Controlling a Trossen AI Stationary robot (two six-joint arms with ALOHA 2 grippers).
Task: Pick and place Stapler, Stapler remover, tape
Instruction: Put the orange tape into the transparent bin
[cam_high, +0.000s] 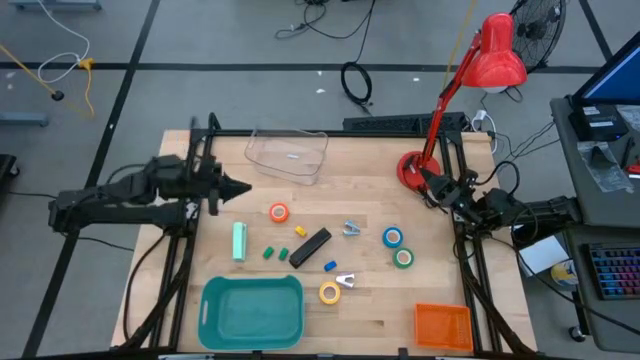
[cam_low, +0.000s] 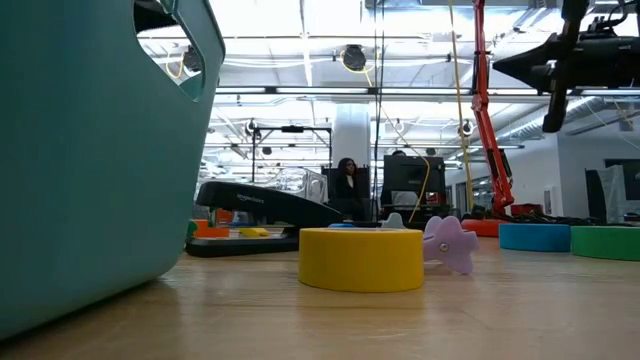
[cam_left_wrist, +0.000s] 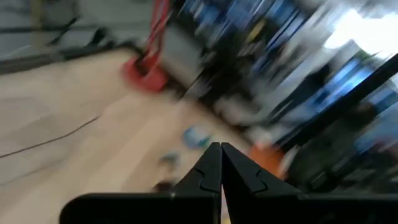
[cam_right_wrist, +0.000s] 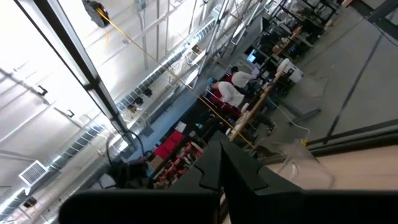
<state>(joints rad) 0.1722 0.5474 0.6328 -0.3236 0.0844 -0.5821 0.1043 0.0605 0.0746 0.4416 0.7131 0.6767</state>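
Note:
My left gripper should grab the orange tape roll next by its ring side (cam_high: 270, 212), so that I can then put the roll in the clear bin (cam_high: 286, 155).
Both grippers are shut and hold nothing. My left gripper (cam_high: 243, 187) (cam_left_wrist: 221, 148) hovers over the table's left part, up-left of the orange tape roll (cam_high: 279, 212). My right gripper (cam_high: 424, 177) (cam_right_wrist: 222, 148) (cam_low: 497, 67) hangs high by the lamp base. The black stapler (cam_high: 310, 247) (cam_low: 262, 207) lies flat mid-table. One staple remover (cam_high: 352, 229) lies right of it, another (cam_high: 345, 281) (cam_low: 449, 243) beside the yellow tape roll (cam_high: 330, 292) (cam_low: 361, 259). The blue roll (cam_high: 393, 237) (cam_low: 534, 236) and green roll (cam_high: 403, 258) (cam_low: 605, 241) lie flat to the right.
A teal bin (cam_high: 251, 310) (cam_low: 90, 150) stands at the near edge, an orange bin (cam_high: 442, 326) at the near right, a clear bin (cam_high: 288, 155) at the far edge. A red desk lamp (cam_high: 415, 168) stands far right. A pale green stapler (cam_high: 239, 241) and small coloured bits lie mid-table.

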